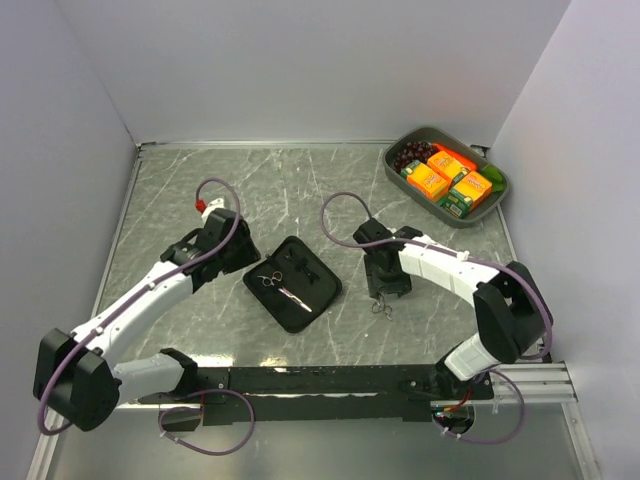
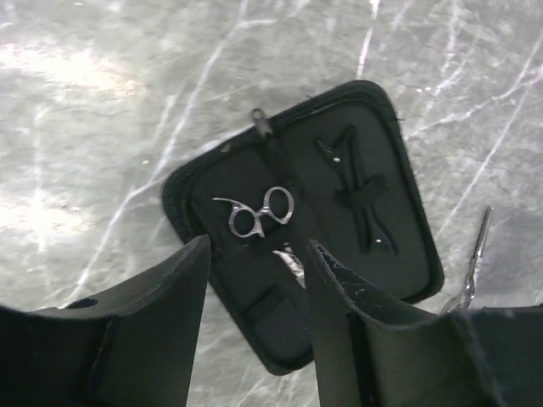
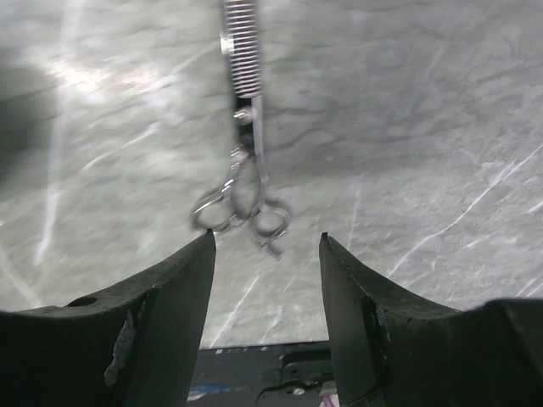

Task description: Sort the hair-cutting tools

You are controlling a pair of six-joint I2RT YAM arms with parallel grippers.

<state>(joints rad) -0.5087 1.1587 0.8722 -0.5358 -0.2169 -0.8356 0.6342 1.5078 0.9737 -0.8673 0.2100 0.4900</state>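
I will grab the second silver scissors with my right gripper next, by the stems between the pivot and the ring handles. The scissors' blades then stay free to go into the case (image 1: 320, 295).
An open black zip case (image 1: 320, 295) lies at the table's middle. One pair of silver scissors (image 1: 278, 286) lies in its left half, seen in the left wrist view (image 2: 259, 214). Two thin black clips (image 2: 361, 182) lie crossed in its right half. My left gripper (image 1: 243, 262) is open and empty, just left of the case (image 2: 407, 254), with its fingertips over the near edge in the left wrist view (image 2: 257, 254). A second pair of silver scissors (image 1: 381, 305) lies on the bare table right of the case. My right gripper (image 1: 388, 288) is open and empty above its ring handles (image 3: 242, 212).
A grey tray (image 1: 497, 196) with orange and green packets and dark grapes stands at the back right corner. Grey walls close in the table on the left, back and right. The black mounting rail (image 1: 330, 380) runs along the near edge.
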